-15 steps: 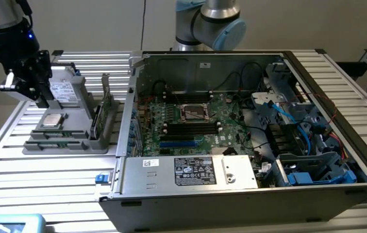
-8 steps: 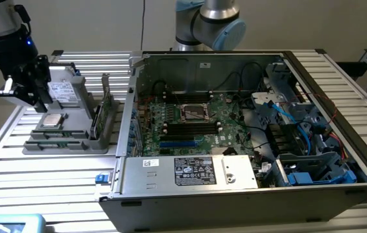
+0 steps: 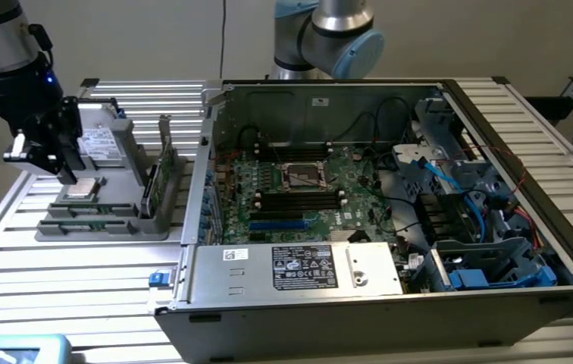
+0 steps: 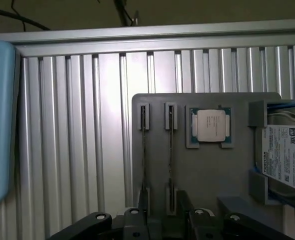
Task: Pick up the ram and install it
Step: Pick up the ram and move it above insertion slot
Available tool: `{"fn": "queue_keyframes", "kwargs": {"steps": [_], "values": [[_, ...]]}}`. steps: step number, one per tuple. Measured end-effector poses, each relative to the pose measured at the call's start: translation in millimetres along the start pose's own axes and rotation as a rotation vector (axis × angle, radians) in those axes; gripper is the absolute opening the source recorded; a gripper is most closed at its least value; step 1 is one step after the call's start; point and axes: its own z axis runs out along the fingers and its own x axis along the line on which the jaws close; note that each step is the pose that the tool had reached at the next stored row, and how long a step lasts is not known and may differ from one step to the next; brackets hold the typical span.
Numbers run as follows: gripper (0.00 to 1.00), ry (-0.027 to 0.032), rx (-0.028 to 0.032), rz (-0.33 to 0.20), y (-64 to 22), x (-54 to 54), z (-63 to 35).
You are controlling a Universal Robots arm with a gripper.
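The outer ram stick has its ends enclosed by the slotted tray posts, so my gripper should next grab the stick by its exposed upper edge (image 3: 87,222) between the posts.
Two slim green ram sticks stand on edge in slots of a grey holder tray (image 4: 212,175): one ram stick (image 4: 144,150) and beside it a second ram stick (image 4: 170,152). In the exterior view they lie low in the tray's front part (image 3: 76,215). My gripper (image 4: 163,217) hovers over this tray with its black fingers (image 4: 185,202) apart, open and holding nothing; the second stick runs into the gap between them. In the exterior view my gripper (image 3: 59,163) hangs above the tray at the exterior view's left.
The tray also carries a square silver processor (image 4: 210,125), a labelled hard drive (image 4: 287,160) and a tall green expansion card (image 3: 165,178). An open computer case (image 3: 489,303) with its motherboard (image 3: 297,189) and black memory slots (image 3: 297,200) lies to the exterior view's right. A light-blue object (image 4: 0,125) borders the slatted table.
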Motion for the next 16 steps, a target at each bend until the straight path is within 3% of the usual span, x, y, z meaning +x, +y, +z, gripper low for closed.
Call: {"fn": "queue_keyframes", "kwargs": {"steps": [16], "values": [[0.36,-0.0001,0.0003,-0.013,-1.2,12.2,28.9]]}}
